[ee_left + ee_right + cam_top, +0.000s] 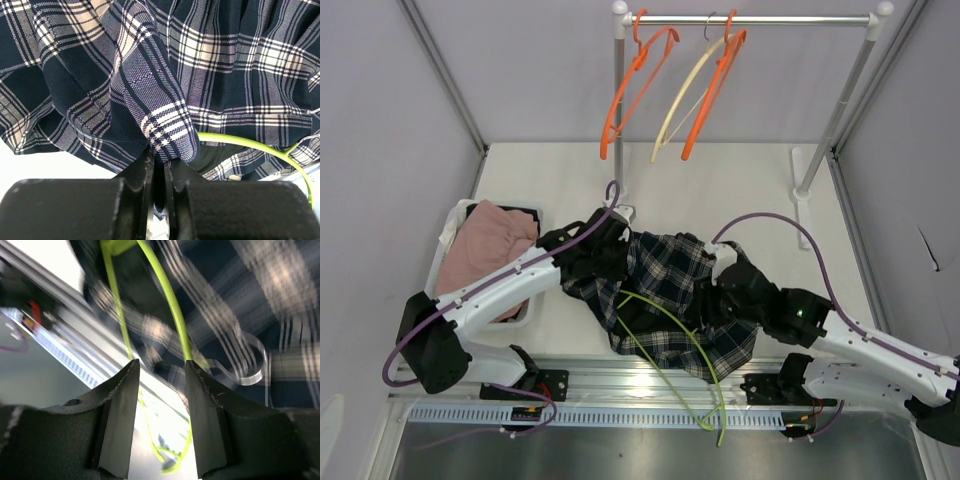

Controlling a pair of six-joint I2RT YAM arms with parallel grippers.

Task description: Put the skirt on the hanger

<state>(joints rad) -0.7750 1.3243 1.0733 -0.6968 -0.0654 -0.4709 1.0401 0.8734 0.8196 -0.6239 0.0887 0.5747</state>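
Note:
My right gripper grabs the green hanger's outer arm [701,348] beside the hook next, so the opposite end stays free to enter the skirt [670,290].
The navy and white plaid skirt [670,290] lies bunched on the table between the two arms. A lime green hanger [675,345] lies partly under it and sticks out over the front edge. My left gripper [610,235] is shut on a fold of the skirt [165,130] at its far left; the green hanger bar [240,142] shows just beyond. My right gripper [720,290] is open at the skirt's right side, its fingers [122,405] standing over the hanger's green wires [175,325], holding nothing. The right wrist view is blurred.
A clothes rail [750,18] at the back carries two orange hangers [635,85] and a cream one [685,100]. A white basket [455,230] with pink cloth [490,250] stands at the left. The metal rail [650,400] runs along the front edge.

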